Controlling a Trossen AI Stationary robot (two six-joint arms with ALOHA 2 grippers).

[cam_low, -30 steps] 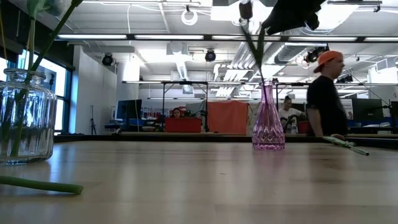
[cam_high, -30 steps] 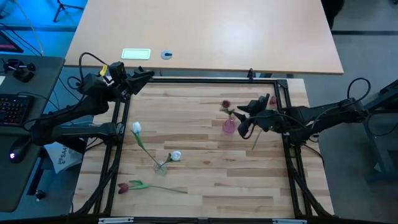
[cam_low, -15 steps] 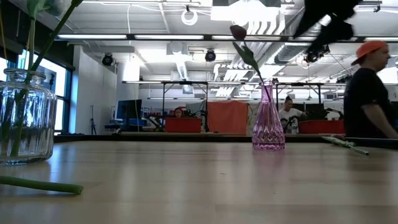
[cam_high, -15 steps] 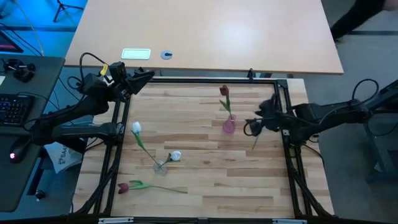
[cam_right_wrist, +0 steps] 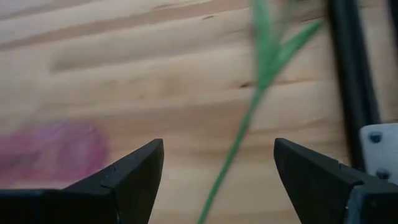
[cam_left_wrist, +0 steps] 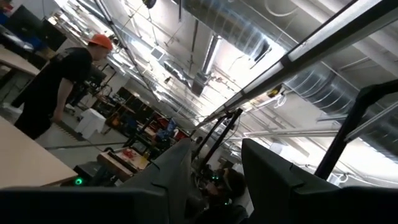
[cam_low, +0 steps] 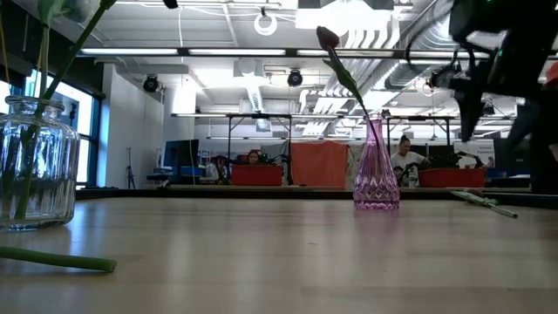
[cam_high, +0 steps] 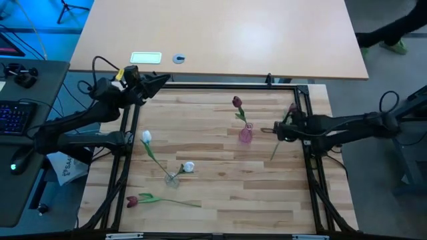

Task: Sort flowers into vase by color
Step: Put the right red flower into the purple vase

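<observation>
The right gripper next needs to add the dark red tulip to the pink vase (cam_high: 245, 135), so it should grab the tulip's stem just below the leaves.
A pink glass vase (cam_high: 245, 135) holds one dark red tulip (cam_high: 235, 101) that leans toward the far edge; the vase also shows in the low view (cam_low: 377, 179). A second dark red tulip (cam_high: 275, 148) lies on the table by the right rail. My right gripper (cam_high: 275, 132) is open just right of the pink vase, with that tulip's stem (cam_right_wrist: 231, 154) showing below the gap between its fingers, untouched. A clear jar (cam_high: 172, 178) holds two white tulips (cam_high: 146, 137). A third dark red tulip (cam_high: 132, 201) lies at the near left. My left gripper (cam_high: 157, 81) is open at the far left corner.
A black frame (cam_high: 220, 85) runs around the wooden table top. The right rail (cam_right_wrist: 348, 74) is close beside my right gripper. The clear jar stands large at the left of the low view (cam_low: 35, 166). Bare wood lies in the middle and at the near right.
My right gripper has let go of the dark red tulip at the pink vase, then drawn back toward the table's right edge and come lower. The tulip now stands in the vase on its own, its head leaning toward the far edge.
</observation>
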